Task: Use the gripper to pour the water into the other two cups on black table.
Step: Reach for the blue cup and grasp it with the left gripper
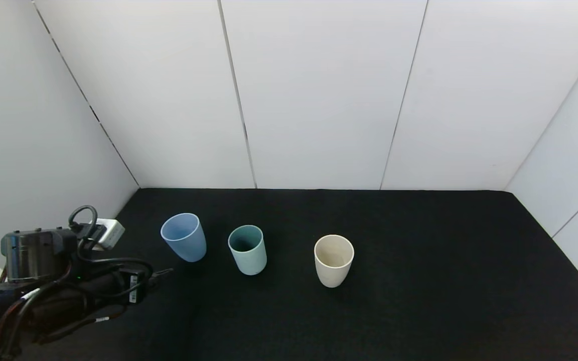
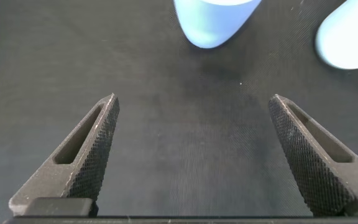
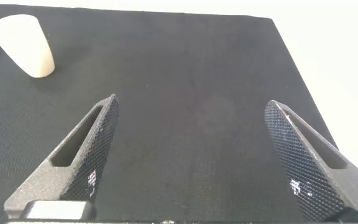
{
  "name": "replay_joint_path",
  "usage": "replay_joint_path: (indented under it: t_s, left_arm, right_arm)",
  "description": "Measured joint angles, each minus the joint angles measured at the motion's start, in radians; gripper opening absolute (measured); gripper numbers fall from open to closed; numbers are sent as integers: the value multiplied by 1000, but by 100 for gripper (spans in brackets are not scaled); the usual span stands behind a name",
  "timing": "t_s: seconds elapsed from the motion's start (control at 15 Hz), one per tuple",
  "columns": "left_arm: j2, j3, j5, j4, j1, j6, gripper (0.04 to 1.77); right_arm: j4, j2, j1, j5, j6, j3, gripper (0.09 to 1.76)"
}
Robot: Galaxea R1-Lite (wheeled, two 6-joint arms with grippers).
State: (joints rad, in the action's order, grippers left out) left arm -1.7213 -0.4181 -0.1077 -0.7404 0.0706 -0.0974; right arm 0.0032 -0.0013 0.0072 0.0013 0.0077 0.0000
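The robot next needs to grab the light blue tumbler by its round body point(image 1: 188, 243) with the left gripper. The same gripper then needs to pour the water into the cream-beige cup point(image 1: 333, 260).
Three tumblers stand in a row on the black table point(image 1: 419, 281): a light blue one point(image 1: 184, 236) at the left, the teal-green cup point(image 1: 247, 248) in the middle, the cream-beige cup point(image 1: 333, 260) to its right. My left gripper point(image 1: 161, 273) is low at the table's near left, open and empty, a short way in front of the light blue tumbler. In the left wrist view the gripper point(image 2: 192, 102) faces that tumbler point(image 2: 213, 22), with the teal-green cup point(image 2: 348, 40) beside it. My right gripper point(image 3: 191, 106) is open and empty over bare cloth; the cream-beige cup point(image 3: 23, 45) stands far off.
White panel walls close the table at the back and both sides. A small white box point(image 1: 110, 232) with looping cables sits on the left arm near the left wall. The right arm is out of the head view.
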Motion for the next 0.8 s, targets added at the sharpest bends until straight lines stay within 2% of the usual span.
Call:
replay_joint_path:
  t_s: [0.4,0.67,0.8]
  left_arm:
    - [-149,9,-3,-111,-73,-1,172]
    - [-286,-1,8,-402,-92,-3,172]
    - [-353,-5,12,-494,-97,-2,172]
  right_arm:
    - [0,0,0,0,0,0,171]
    - [0,0,0,0,0,0,171]
    - [0,0,0,0,0,0,171]
